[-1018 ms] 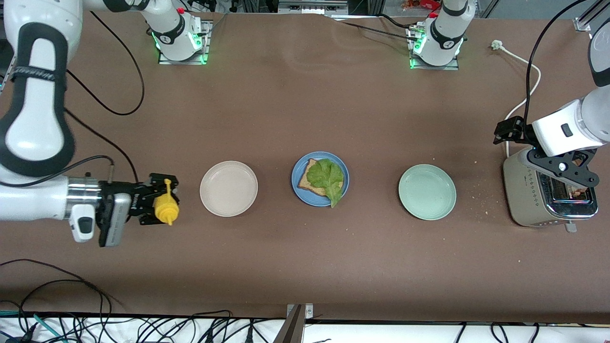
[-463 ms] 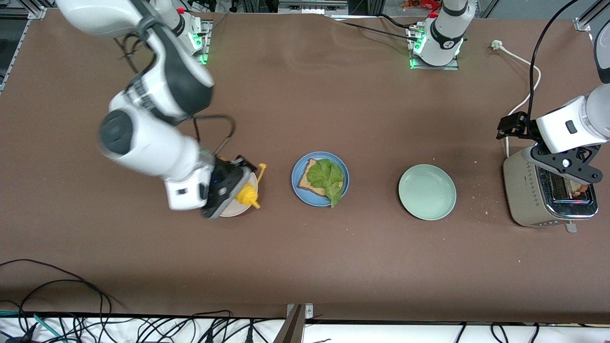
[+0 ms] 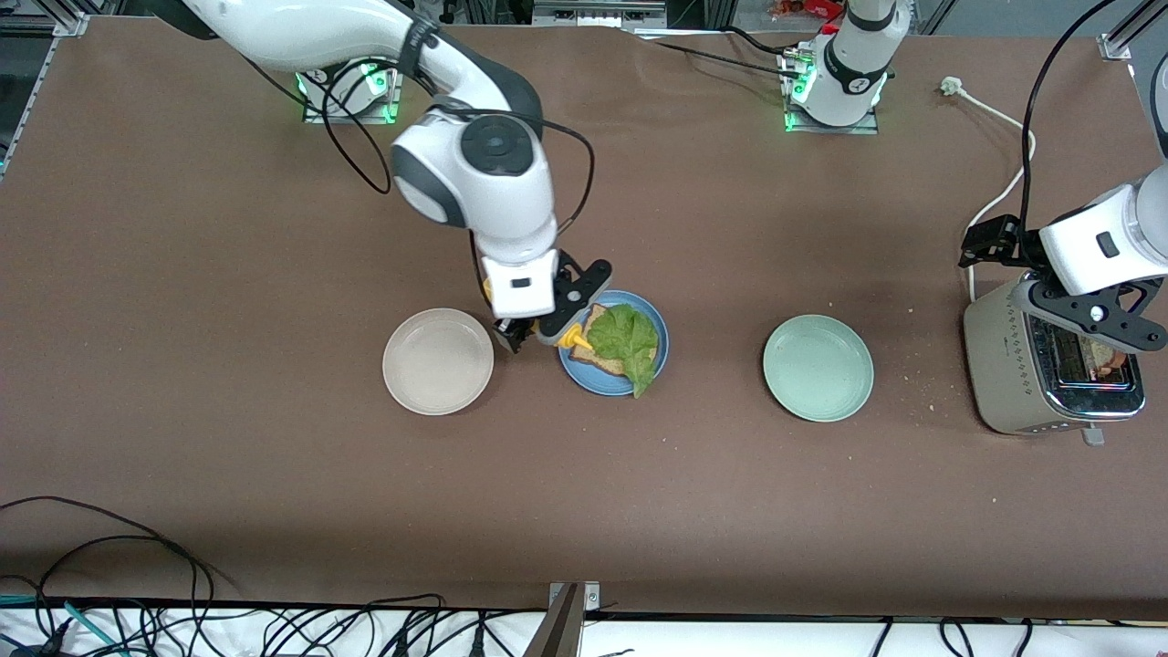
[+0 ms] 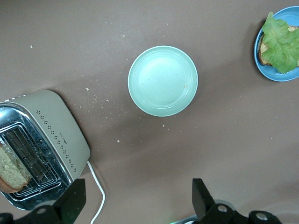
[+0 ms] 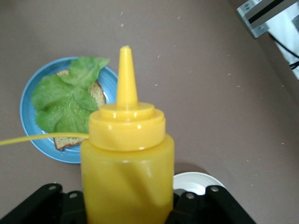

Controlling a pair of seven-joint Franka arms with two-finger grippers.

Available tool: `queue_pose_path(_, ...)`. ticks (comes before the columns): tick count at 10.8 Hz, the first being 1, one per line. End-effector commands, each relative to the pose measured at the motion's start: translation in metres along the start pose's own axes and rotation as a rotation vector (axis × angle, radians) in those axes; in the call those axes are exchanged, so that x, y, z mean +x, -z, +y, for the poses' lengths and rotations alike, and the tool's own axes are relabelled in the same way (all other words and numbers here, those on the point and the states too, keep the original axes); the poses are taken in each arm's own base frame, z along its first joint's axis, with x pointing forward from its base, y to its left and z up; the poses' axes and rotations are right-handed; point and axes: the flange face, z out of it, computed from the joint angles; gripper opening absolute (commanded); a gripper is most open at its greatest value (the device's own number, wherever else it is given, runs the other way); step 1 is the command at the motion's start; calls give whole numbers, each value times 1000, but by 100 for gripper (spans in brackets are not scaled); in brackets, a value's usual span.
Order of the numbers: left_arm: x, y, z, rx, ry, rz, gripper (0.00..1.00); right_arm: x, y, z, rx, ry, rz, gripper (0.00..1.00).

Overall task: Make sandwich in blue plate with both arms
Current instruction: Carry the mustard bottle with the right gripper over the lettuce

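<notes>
My left gripper will next grab the bread slice [image 3: 1104, 359] by its crust edge above the toaster slot, to top the sandwich in the blue plate.
The blue plate [image 3: 661, 330] lies mid-table and carries one slice of brown toast [image 3: 591, 354] with a green lettuce leaf [image 3: 625, 339] on top. My right gripper [image 3: 547, 328] hovers over the plate's edge toward the right arm's end, shut on a yellow squeeze bottle [image 3: 573, 338]. The right wrist view shows that bottle [image 5: 126, 163] upright between the jaws, its nozzle over the plate [image 5: 28, 126] and lettuce [image 5: 65, 100]. My left gripper [image 3: 1090, 315] hangs open over the toaster [image 3: 1013, 383], where another bread slice [image 4: 11, 170] stands in a slot.
A beige plate [image 3: 438, 360] lies beside the blue one toward the right arm's end. A pale green plate [image 3: 818, 367] sits between the blue plate and the toaster. The toaster's white cord [image 3: 1004, 196] runs toward the arm bases. Crumbs lie around the toaster.
My right arm swung the yellow bottle from the right arm's end of the table, across the beige plate, to the blue plate. The left gripper shifted slightly over the toaster.
</notes>
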Motion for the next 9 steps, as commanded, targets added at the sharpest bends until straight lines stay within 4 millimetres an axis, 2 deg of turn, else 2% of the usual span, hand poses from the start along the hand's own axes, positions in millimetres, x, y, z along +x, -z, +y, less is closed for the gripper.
queue_pose_path(1,-8,6,-1,19,-6,-6,100,-16,-55,-72,-152,102,-41,0)
queue_pose_path(2,-10,5,-7,16,3,-9,100,-27,-77,-90,-203,166,-67,0)
queue_pose_path(3,-16,4,-23,5,30,-7,100,-37,-93,-102,-246,228,-83,0)
queue_pose_path(5,-30,-15,-80,-28,116,-28,100,-51,-127,-122,-328,306,-127,0)
queue_pose_path(7,-43,-46,-138,-67,187,-55,100,-63,-161,-133,-392,337,-182,0)
queue_pose_path(8,-43,-59,-158,-62,174,-50,100,-68,-167,-140,-415,348,-195,0)
queue_pose_path(9,-48,-68,-186,-44,178,-17,100,-72,-170,-144,-440,364,-206,0)
